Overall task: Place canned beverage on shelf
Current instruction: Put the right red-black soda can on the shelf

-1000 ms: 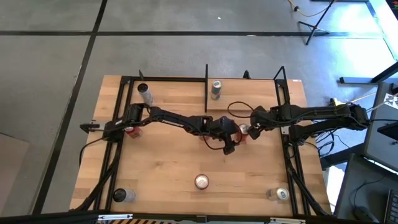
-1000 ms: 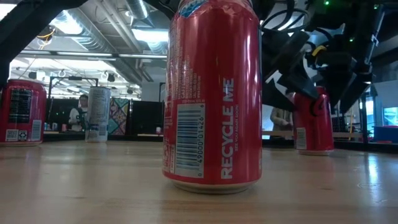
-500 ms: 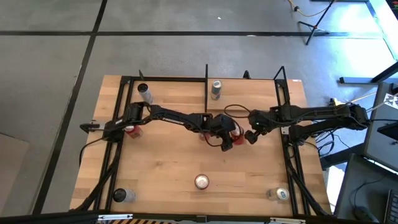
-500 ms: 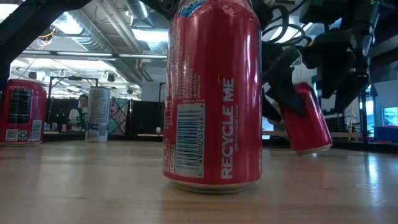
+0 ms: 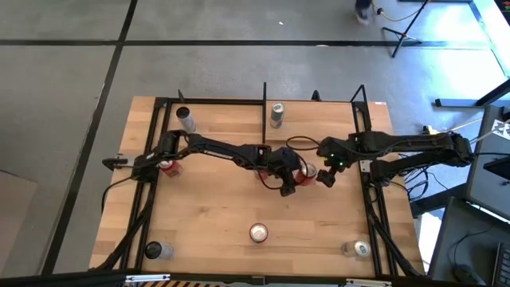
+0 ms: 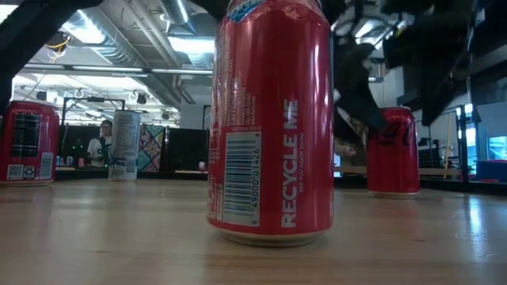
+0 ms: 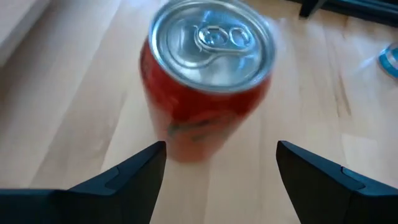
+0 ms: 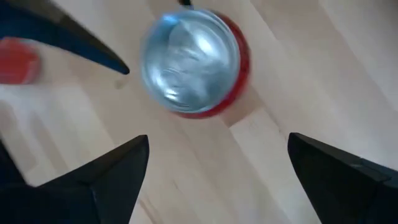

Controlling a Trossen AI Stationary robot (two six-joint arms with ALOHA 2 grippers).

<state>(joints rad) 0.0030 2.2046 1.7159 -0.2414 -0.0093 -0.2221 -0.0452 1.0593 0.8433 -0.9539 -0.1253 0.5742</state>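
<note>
The red can with a silver top (image 5: 306,174) (image 8: 194,63) stands beyond my fingers, so I need to move my right gripper about 4 cm toward the can and lower it about 3 cm before I close on it.
A red can (image 5: 309,170) with a silver top stands upright on its base on the wooden tabletop, near the middle right; it also shows in the low view (image 6: 394,150). My left gripper (image 5: 292,182) is open just left of it, and the can (image 7: 208,81) stands beyond its fingertips (image 7: 221,149). My right gripper (image 5: 325,174) is open just right of and above the can (image 8: 193,62). The shelf (image 5: 319,131), a small light-wood board edged by black posts, lies at the far side with a silver can (image 5: 276,114) on it.
A red can (image 5: 257,232) stands at the near middle and fills the low view (image 6: 269,119). Silver cans stand at the near left (image 5: 157,249), near right (image 5: 360,249) and far left (image 5: 186,119). Another red can (image 5: 167,166) stands under my left arm.
The red can between the grippers was tilted half a second ago and stands upright on the table now. My right gripper has moved a little toward the near side and risen slightly.
</note>
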